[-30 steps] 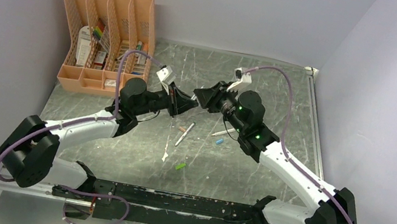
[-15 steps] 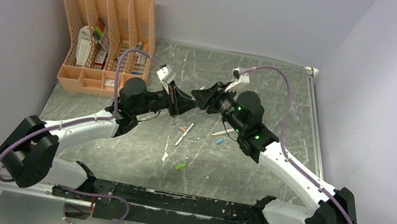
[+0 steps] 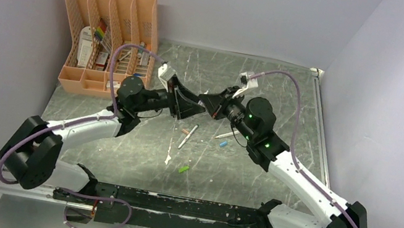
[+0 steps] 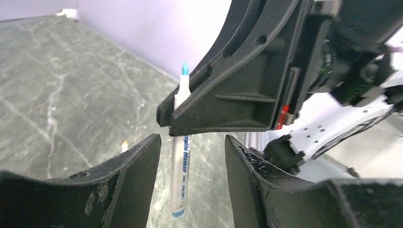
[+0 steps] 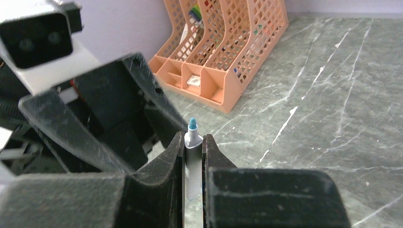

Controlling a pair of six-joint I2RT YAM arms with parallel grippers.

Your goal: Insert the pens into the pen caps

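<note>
The left gripper grabs the white pen by its lower body next, away from the pen's blue tip, to insert the pen into the blue cap [image 3: 223, 145].
My right gripper [image 5: 193, 144] is shut on a white pen [image 5: 192, 164] whose blue tip points up. From the left wrist the same pen [image 4: 181, 183] hangs below the right gripper's fingers [image 4: 228, 102]. It sits between the jaws of my open left gripper [image 4: 192, 154], touching neither. Both grippers, left [image 3: 197, 111] and right [image 3: 204, 100], meet tip to tip above the table's middle. On the table lie two more pens [image 3: 188, 136] [image 3: 226, 135], an orange-pink pen cap [image 3: 186, 130], a blue cap [image 3: 223, 145] and a green cap [image 3: 183, 168].
A peach mesh organiser [image 3: 109, 41] with stationery stands at the back left, also seen from the right wrist [image 5: 228, 52]. The marbled table [image 3: 278, 96] is walled at the back and on both sides. A black rail [image 3: 171, 206] runs along the near edge.
The left gripper has opened and let go of the blue-tipped pen, and the right gripper has shut on it. Both arms have shifted slightly.
</note>
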